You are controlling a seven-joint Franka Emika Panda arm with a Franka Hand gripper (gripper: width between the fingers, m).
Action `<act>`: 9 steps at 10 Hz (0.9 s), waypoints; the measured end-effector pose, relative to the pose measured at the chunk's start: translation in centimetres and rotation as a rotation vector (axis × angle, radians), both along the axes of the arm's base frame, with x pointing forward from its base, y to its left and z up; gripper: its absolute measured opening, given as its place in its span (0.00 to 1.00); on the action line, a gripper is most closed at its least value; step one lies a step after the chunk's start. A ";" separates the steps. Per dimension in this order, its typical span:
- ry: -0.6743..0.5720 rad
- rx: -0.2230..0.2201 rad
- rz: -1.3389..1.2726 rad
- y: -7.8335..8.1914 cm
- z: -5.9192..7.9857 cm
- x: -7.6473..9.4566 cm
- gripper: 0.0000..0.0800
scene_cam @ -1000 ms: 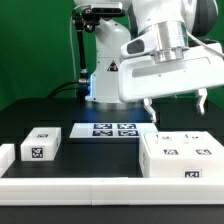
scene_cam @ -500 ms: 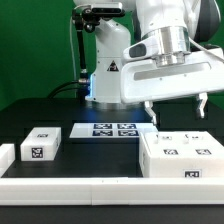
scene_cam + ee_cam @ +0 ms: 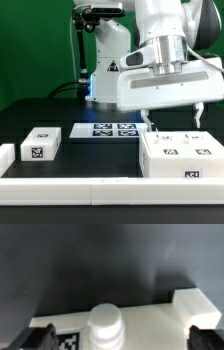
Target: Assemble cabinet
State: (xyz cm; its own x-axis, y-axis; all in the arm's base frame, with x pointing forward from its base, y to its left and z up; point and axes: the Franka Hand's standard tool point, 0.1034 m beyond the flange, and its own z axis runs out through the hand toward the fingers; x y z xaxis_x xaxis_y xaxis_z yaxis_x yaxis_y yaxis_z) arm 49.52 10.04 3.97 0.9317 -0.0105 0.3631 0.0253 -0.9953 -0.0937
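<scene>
I need to grab the cabinet by its rounded white peg (image 3: 105, 321) next, to stand it on end for its assembly.
The cabinet (image 3: 180, 157) is the large white tagged block on the exterior view's right, on the dark table. My gripper (image 3: 172, 119) hangs open just above its top, one finger (image 3: 147, 119) near its back left corner and the other on the far right. In the wrist view the cabinet top (image 3: 150, 319) lies between the open gripper (image 3: 122, 341), with a rounded white peg (image 3: 105, 321), a raised block (image 3: 195, 305) and a tag (image 3: 66, 340) on it. Nothing is held.
A small white tagged box (image 3: 40, 145) sits at the exterior view's left, with another white part (image 3: 5, 156) at the far left edge. The marker board (image 3: 108, 130) lies in the middle. A low white rail (image 3: 90, 186) runs along the front.
The gripper has come down and slightly toward the exterior view's left, closer to the cabinet top. It stays open. The parts have not moved.
</scene>
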 end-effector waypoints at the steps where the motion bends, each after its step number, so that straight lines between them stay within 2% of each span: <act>1: -0.015 -0.011 0.001 -0.5 -0.8 -0.1 0.81; 5: -0.001 -0.008 0.009 -0.1 -0.9 -0.2 0.81; 8: -0.020 -0.015 0.024 0.5 -1.3 1.5 0.81; 9: -0.011 -0.016 0.022 0.4 -2.0 1.3 0.81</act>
State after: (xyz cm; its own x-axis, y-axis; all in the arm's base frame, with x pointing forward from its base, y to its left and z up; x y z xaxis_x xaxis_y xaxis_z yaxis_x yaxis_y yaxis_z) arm 50.82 10.41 1.97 0.9276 0.0160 0.3732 0.0481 -0.9959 -0.0769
